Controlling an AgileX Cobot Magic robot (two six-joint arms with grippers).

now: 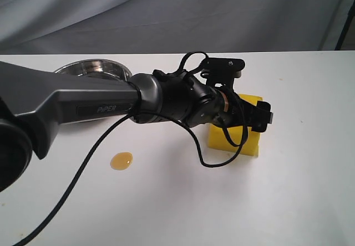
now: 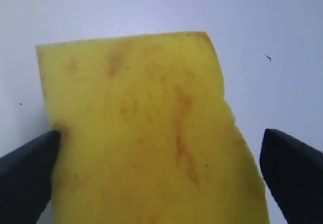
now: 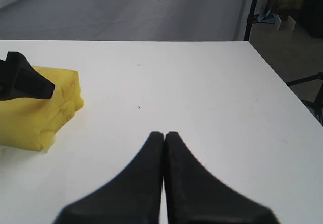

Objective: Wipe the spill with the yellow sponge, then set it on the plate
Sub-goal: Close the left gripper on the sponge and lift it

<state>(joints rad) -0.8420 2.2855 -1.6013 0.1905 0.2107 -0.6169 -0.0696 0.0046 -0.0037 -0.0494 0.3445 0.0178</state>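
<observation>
My left gripper grips the yellow sponge by its stained middle (image 1: 235, 132) next, to wipe up the amber spill (image 1: 121, 160).
The yellow sponge (image 1: 219, 141) lies on the white table right of centre, with orange-brown stains on its top face (image 2: 141, 113). My left gripper (image 1: 244, 118) reaches across from the left and is open, straddling the sponge (image 2: 159, 148). One finger (image 2: 30, 168) touches the sponge's edge and the other (image 2: 295, 176) stands a little clear of it. The amber spill (image 1: 121, 160) is a small glossy blob on the table, left of the sponge. Behind the arm, the steel plate (image 1: 83, 67) sits partly hidden. My right gripper (image 3: 164, 134) is shut and empty, with the sponge (image 3: 35, 118) to one side.
The left arm's black cable (image 1: 216, 160) loops down in front of the sponge. A grey cloth backdrop (image 1: 166, 13) hangs behind the table. In the right wrist view the table's edge (image 3: 282, 82) and a black stand (image 3: 250, 12) show beyond it.
</observation>
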